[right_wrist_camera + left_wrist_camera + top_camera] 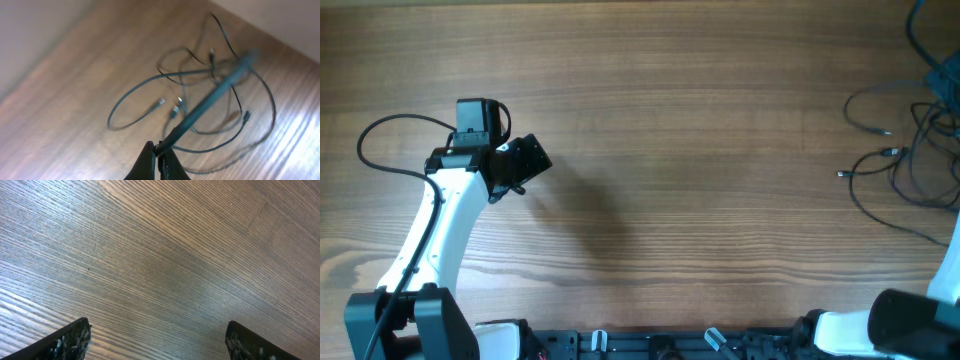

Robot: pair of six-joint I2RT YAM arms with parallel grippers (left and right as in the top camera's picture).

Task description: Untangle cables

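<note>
I need to move the dark piece of cable about 5 cm to the right and about 3 cm outward before my right gripper lets go of it. The piece is above the tangle and not far enough to the right yet.
The cables (pixel 910 150) lie as a loose tangle of thin black cords at the table's far right edge, several silvery plug ends (pixel 888 152) pointing left. In the right wrist view my right gripper (pixel 159 150) is shut on one dark strand (pixel 215 92), which runs taut up and to the right above the rest of the tangle (pixel 150 95) on the wood. Two silver plugs (pixel 176 110) lie below it. My left gripper (pixel 525 165) is far off at the left, open over bare wood, its fingertips (pixel 70 342) wide apart with nothing between them.
The left arm's own thick black cord (pixel 380 135) arcs through the air at the far left. Black base hardware (pixel 650 345) lines the front edge. The right arm's white link (pixel 920 320) sits at the bottom right. A pale wall (pixel 30 35) borders the table beside the tangle.
</note>
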